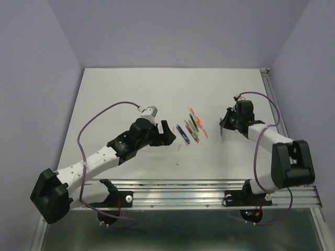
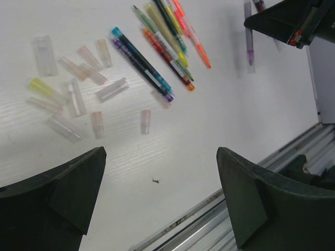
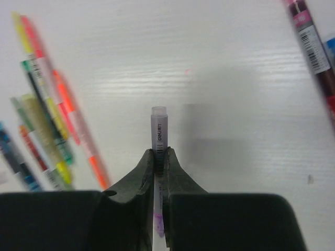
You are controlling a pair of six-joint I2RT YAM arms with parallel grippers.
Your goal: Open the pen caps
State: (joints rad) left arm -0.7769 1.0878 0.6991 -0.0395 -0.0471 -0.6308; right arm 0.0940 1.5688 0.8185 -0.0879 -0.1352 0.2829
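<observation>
My left gripper reaches the purple pen and grabs its translucent end with the cap next, to open the cap. The pen's body stays for my right gripper.
My right gripper is shut on a purple pen, whose pale end sticks out past the fingertips. From above, this gripper is right of the other pens. That bunch of coloured pens lies side by side on the white table. Several pale translucent pen caps lie scattered to its left in the left wrist view. My left gripper hangs open over bare table, nearer than the caps, holding nothing. In the top view it sits just left of the pens.
A dark red pen lies apart from the bunch, at the upper right of the right wrist view. An aluminium rail runs along the table's near edge. A small dark speck marks the table between the left fingers.
</observation>
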